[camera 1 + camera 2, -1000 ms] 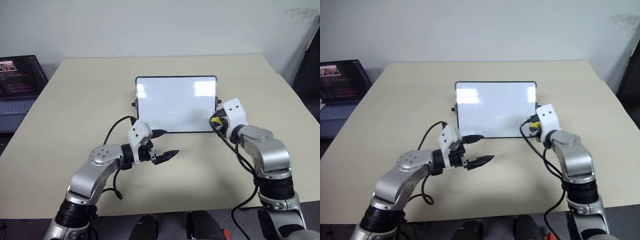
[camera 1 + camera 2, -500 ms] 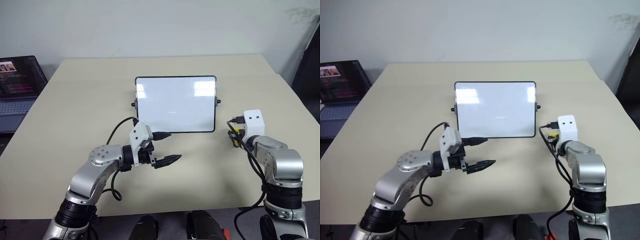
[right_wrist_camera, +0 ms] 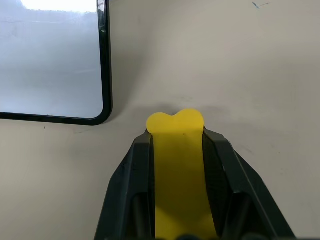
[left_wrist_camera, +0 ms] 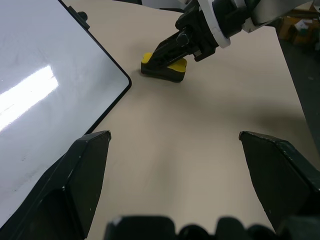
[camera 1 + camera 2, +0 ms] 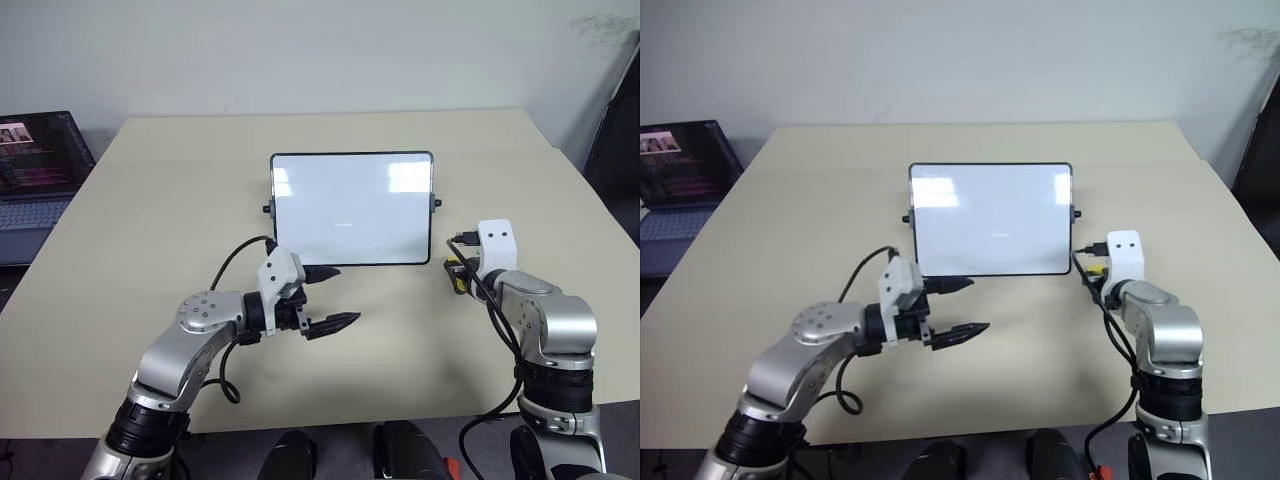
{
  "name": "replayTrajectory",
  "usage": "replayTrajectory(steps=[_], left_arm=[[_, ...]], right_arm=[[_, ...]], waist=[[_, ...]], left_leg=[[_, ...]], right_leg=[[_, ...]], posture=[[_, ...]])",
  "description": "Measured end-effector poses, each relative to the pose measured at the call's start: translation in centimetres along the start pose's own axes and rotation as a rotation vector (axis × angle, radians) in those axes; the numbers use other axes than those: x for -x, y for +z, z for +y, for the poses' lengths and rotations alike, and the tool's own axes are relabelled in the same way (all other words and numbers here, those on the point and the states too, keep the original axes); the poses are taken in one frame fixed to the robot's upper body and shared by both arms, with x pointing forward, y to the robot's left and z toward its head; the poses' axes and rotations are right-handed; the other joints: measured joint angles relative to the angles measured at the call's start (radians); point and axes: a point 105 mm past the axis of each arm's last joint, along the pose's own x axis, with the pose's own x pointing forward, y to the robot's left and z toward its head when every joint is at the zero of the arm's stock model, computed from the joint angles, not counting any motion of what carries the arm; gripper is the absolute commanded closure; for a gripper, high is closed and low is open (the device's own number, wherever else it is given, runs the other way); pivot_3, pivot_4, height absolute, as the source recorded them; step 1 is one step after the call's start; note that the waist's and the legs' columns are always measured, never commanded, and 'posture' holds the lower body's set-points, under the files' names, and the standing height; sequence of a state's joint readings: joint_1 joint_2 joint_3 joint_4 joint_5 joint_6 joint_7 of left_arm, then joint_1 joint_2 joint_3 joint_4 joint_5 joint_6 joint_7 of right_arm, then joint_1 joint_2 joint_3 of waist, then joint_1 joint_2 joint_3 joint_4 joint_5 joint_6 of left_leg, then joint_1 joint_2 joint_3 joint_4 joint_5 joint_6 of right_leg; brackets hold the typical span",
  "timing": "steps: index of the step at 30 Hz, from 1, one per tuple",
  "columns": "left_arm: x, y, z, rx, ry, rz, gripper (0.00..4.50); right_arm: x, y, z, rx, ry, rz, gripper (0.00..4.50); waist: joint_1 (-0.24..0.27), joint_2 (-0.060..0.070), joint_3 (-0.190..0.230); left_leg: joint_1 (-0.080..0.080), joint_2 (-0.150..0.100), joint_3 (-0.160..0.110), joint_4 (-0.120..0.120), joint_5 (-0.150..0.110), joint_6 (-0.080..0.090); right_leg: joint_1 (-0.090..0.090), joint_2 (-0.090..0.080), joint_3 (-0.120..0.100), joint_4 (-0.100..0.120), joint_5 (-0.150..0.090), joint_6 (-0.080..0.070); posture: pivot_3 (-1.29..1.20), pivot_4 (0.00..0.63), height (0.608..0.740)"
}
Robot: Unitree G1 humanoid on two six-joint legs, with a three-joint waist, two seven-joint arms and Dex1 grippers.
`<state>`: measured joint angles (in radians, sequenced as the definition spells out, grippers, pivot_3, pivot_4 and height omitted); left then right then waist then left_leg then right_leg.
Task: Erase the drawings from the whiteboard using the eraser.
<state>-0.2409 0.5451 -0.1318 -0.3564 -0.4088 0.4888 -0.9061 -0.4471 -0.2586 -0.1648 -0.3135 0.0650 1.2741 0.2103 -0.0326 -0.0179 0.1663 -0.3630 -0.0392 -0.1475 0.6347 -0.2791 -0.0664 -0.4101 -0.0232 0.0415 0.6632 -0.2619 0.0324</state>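
Observation:
The eraser is low at the table beside the corner of the board and would rest flat, so my right gripper needs to release the yellow eraser (image 3: pixel 177 165) now.
The whiteboard (image 5: pixel 352 208) lies in the middle of the beige table, and its white surface looks blank; the drawings are out of view. My right gripper (image 5: pixel 456 272) is shut on the yellow eraser (image 3: pixel 177 165), which sits low at the tabletop just right of the board's near right corner (image 4: pixel 165 67). My left gripper (image 5: pixel 345 294) hovers open in front of the board's near left corner, with nothing between its fingers (image 4: pixel 82 175).
An open laptop (image 5: pixel 35 165) stands off the table's far left side. Black cables loop from both wrists. Bare beige tabletop (image 5: pixel 400 340) stretches in front of the board and to its right.
My right gripper has carried the eraser off the board's lower right edge, rightward and down to the table beside it. The left arm has stayed in place.

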Motion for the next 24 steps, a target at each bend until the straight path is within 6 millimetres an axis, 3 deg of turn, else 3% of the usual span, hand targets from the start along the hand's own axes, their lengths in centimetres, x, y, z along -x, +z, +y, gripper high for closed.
replayTrajectory(steps=[4, 14, 24], left_arm=[[0.02, 0.01, 0.00, -0.001, 0.000, 0.001, 0.00], [0.03, 0.04, -0.03, -0.002, -0.001, 0.002, 0.00], [0.22, -0.17, -0.03, 0.003, 0.003, 0.008, 0.00]], right_arm=[[-0.09, -0.11, -0.02, -0.002, 0.001, 0.005, 3.50], [-0.10, 0.04, -0.23, 0.001, -0.008, -0.005, 0.14], [0.05, -0.35, -0.50, -0.122, -0.023, 0.014, 0.03]], waist=[[0.000, 0.000, 0.000], [0.000, 0.000, 0.000], [-0.002, 0.000, 0.000]], left_leg=[[0.000, 0.000, 0.000, 0.000, 0.000, 0.000], [0.000, 0.000, 0.000, 0.000, 0.000, 0.000], [0.000, 0.000, 0.000, 0.000, 0.000, 0.000]], right_leg=[[0.000, 0.000, 0.000, 0.000, 0.000, 0.000], [0.000, 0.000, 0.000, 0.000, 0.000, 0.000], [0.000, 0.000, 0.000, 0.001, 0.000, 0.000]], posture=[[0.00, 0.150, 0.740], [0.00, 0.150, 0.740], [0.00, 0.150, 0.740]])
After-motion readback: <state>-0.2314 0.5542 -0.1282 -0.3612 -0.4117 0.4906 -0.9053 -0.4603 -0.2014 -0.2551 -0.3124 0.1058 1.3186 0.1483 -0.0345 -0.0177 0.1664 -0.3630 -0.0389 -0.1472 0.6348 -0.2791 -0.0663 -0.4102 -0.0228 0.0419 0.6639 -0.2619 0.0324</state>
